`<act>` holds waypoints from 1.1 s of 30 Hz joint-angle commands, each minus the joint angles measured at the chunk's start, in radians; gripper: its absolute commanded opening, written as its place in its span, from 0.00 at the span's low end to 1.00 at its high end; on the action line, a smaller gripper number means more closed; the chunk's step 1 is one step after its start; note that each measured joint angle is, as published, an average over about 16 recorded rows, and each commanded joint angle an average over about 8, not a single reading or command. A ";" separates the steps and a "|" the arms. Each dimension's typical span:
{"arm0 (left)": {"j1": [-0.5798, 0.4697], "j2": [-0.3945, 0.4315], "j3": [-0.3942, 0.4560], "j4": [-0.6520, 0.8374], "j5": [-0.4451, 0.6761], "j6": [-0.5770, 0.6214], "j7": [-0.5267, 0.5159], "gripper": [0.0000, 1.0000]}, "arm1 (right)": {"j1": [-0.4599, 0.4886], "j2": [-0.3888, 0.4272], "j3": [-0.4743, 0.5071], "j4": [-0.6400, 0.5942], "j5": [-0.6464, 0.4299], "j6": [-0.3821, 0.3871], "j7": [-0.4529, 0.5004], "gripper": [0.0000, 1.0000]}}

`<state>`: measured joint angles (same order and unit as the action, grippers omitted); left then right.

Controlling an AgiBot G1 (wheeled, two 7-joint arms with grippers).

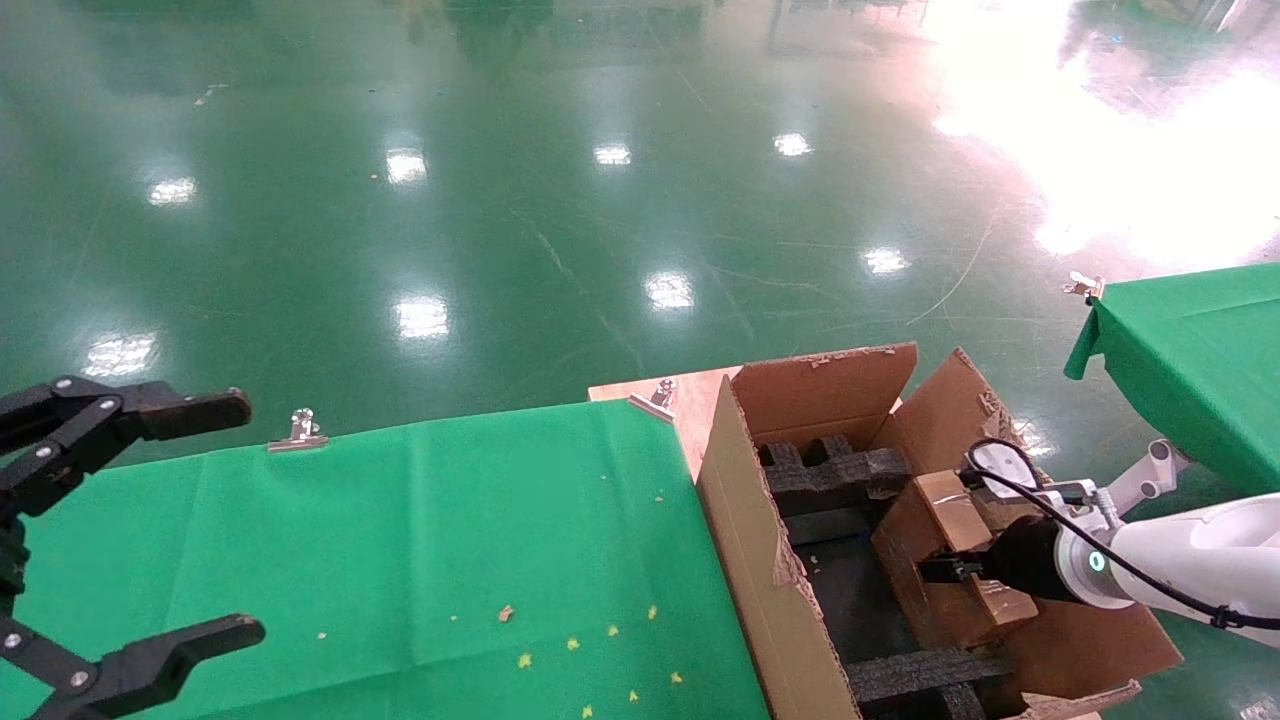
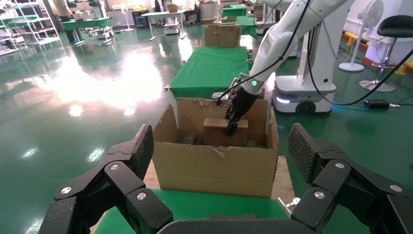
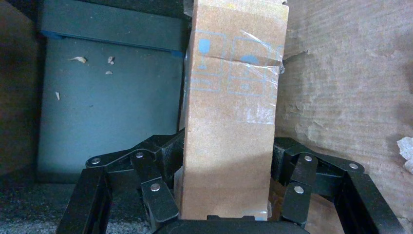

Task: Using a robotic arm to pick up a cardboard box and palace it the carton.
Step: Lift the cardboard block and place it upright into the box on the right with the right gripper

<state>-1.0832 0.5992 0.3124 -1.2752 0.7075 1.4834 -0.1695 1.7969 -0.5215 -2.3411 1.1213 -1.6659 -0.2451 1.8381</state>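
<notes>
My right gripper releases the box next, since the box's lower edge stands inside the carton, in line between the foam inserts.
The large brown carton stands open beside the green table, with black foam inserts inside. The small cardboard box is inside it, against the right wall. The white robotic arm reaches in from the right. My right gripper is shut on the box. In the right wrist view its fingers press both sides of the box, with the gripper straddling it. The left wrist view shows the carton, the box and the right gripper. My left gripper is open and idle at the far left.
A green-clothed table with metal clips lies left of the carton. A wooden board shows under the carton's far corner. A second green table stands at the right. Shiny green floor lies beyond.
</notes>
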 commanded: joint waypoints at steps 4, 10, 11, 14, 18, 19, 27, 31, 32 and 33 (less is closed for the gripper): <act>0.000 0.000 0.000 0.000 0.000 0.000 0.000 1.00 | 0.000 0.001 -0.001 0.003 -0.010 0.003 0.009 1.00; 0.000 0.000 0.000 0.000 0.000 0.000 0.000 1.00 | 0.001 0.002 -0.001 0.003 -0.006 0.001 0.006 1.00; 0.000 0.000 0.000 0.000 0.000 0.000 0.000 1.00 | 0.001 0.002 -0.001 0.003 -0.006 0.001 0.005 1.00; 0.000 0.000 0.000 0.000 0.000 0.000 0.000 1.00 | 0.005 0.005 -0.001 0.005 -0.008 0.002 0.003 1.00; 0.000 0.000 0.000 0.001 0.000 0.000 0.000 1.00 | 0.018 0.012 0.001 0.015 -0.013 0.000 -0.002 1.00; 0.000 0.000 0.000 0.001 0.000 0.000 0.000 1.00 | 0.022 0.015 0.001 0.019 -0.015 -0.001 -0.003 1.00; 0.000 0.000 0.001 0.001 -0.001 0.000 0.001 1.00 | 0.065 0.036 0.010 0.048 -0.034 -0.003 -0.011 1.00; 0.000 0.000 0.001 0.001 -0.001 0.000 0.001 1.00 | 0.096 0.057 0.021 0.073 -0.053 0.016 -0.021 1.00; 0.000 0.000 0.001 0.001 -0.001 0.000 0.001 1.00 | 0.106 0.064 0.025 0.084 -0.060 0.026 -0.026 1.00; 0.000 0.000 0.001 0.001 -0.001 0.000 0.001 1.00 | 0.117 0.072 0.031 0.096 -0.068 0.038 -0.032 1.00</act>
<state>-1.0835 0.5989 0.3132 -1.2745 0.7068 1.4832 -0.1689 1.9180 -0.4414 -2.3074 1.2337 -1.7428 -0.1875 1.7936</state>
